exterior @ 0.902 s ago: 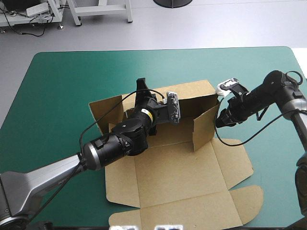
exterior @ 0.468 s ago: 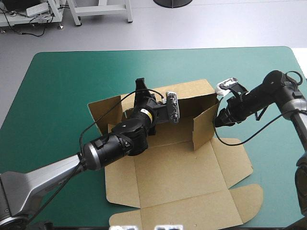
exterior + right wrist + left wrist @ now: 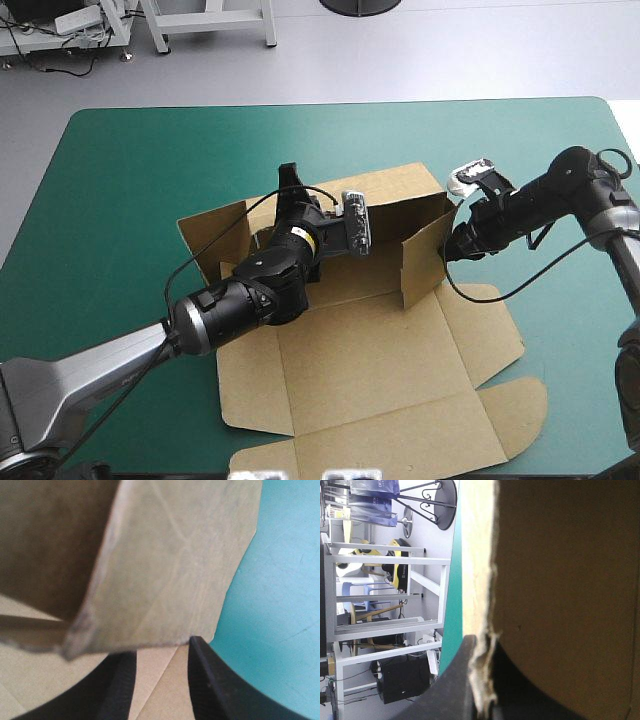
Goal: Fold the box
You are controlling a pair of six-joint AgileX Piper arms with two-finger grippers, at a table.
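Observation:
I need to fold the box into shape, so my right gripper needs to grab the raised side (image 3: 175,570) by its loose edge.
The brown box (image 3: 370,360) lies partly raised in the middle of the teal-green cover. Its far wall (image 3: 400,195) stands up, and a side wall (image 3: 425,265) stands at its right end. My left gripper (image 3: 292,180) reaches over the far wall's top edge. In the left wrist view that gripper (image 3: 482,642) is shut on the frayed board edge (image 3: 480,580), one finger on each face. My right gripper (image 3: 452,250) meets the side wall from outside. In the right wrist view it (image 3: 162,647) is slightly open, the wall's flap (image 3: 165,570) just ahead of its fingertips.
The box's front panel and lid flaps (image 3: 500,410) lie flat toward the table's near edge. A side flap (image 3: 215,240) sticks out flat to the left. Bare teal-green cover (image 3: 120,200) surrounds the box on the left, far and right sides.
The box and both grippers have shifted a little to the left. The left flap's corner sits nearer the table's left edge than before.

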